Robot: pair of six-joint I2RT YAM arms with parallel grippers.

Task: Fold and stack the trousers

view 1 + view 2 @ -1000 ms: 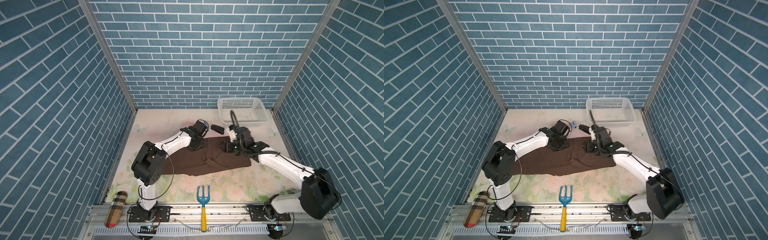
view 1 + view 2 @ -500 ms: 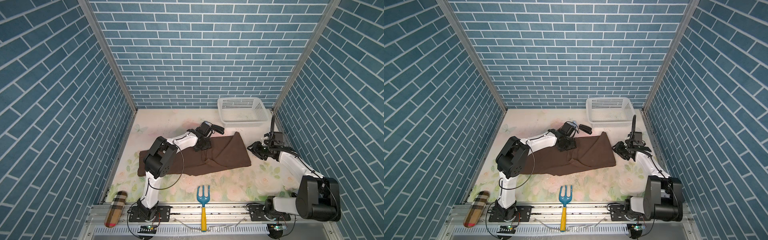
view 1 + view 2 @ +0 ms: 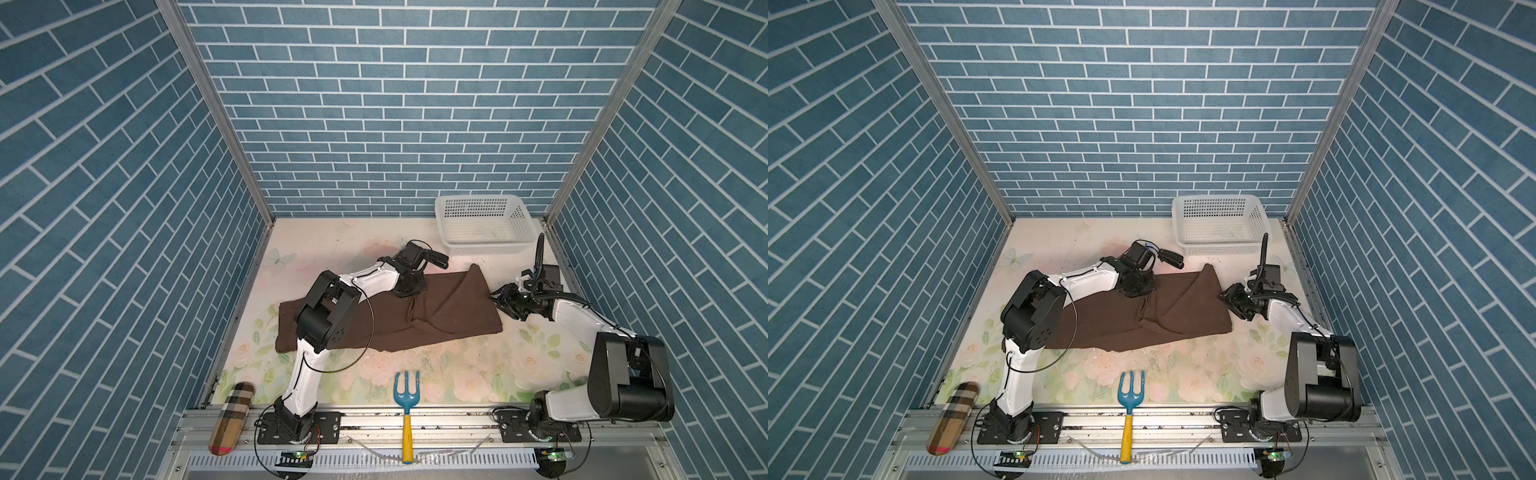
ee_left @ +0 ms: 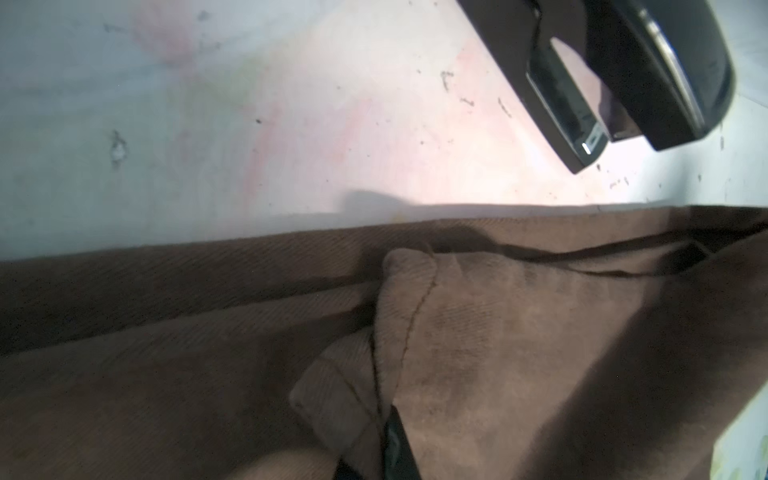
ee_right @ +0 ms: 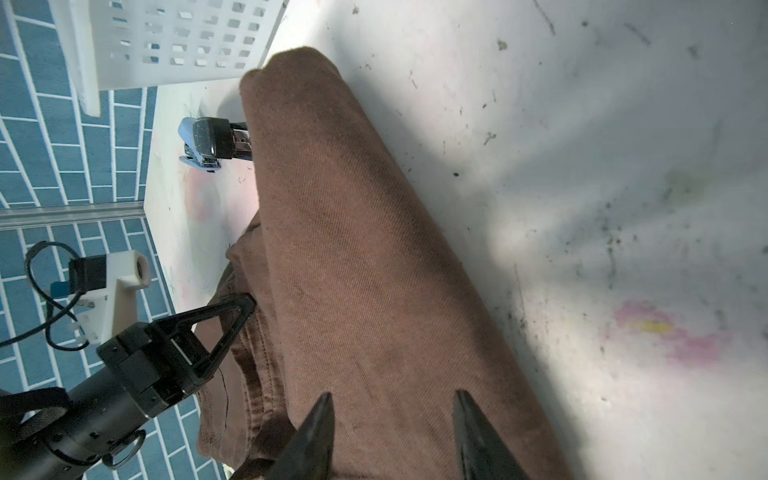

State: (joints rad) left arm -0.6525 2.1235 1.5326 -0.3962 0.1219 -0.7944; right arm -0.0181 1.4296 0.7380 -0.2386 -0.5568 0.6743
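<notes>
That end of the trousers needs to be folded over the rest, so my right gripper should next take hold of the trousers [image 3: 449,316] at the outer edge of the diagonal flap.
The brown trousers [image 3: 449,316] lie spread across the middle of the table in both top views, their right part folded over into a diagonal flap. My left gripper [image 3: 409,286] rests on their far edge near the middle. In the left wrist view the left gripper [image 4: 384,432] is shut on a pinched ridge of the trousers [image 4: 166,374]. My right gripper [image 3: 500,299] sits at the trousers' right edge. In the right wrist view the right gripper [image 5: 394,397] is open, with the trousers [image 5: 353,249] under its two fingers and nothing held between them.
A white basket [image 3: 484,224] stands at the back right. A black stapler [image 3: 436,259] lies just beyond the left gripper. A blue hand fork [image 3: 406,390] lies at the front edge. A plaid pouch [image 3: 230,411] rests on the front left rail.
The right arm pulled back from the middle of the trousers to their right edge within the last second. The left gripper has closed on the fabric.
</notes>
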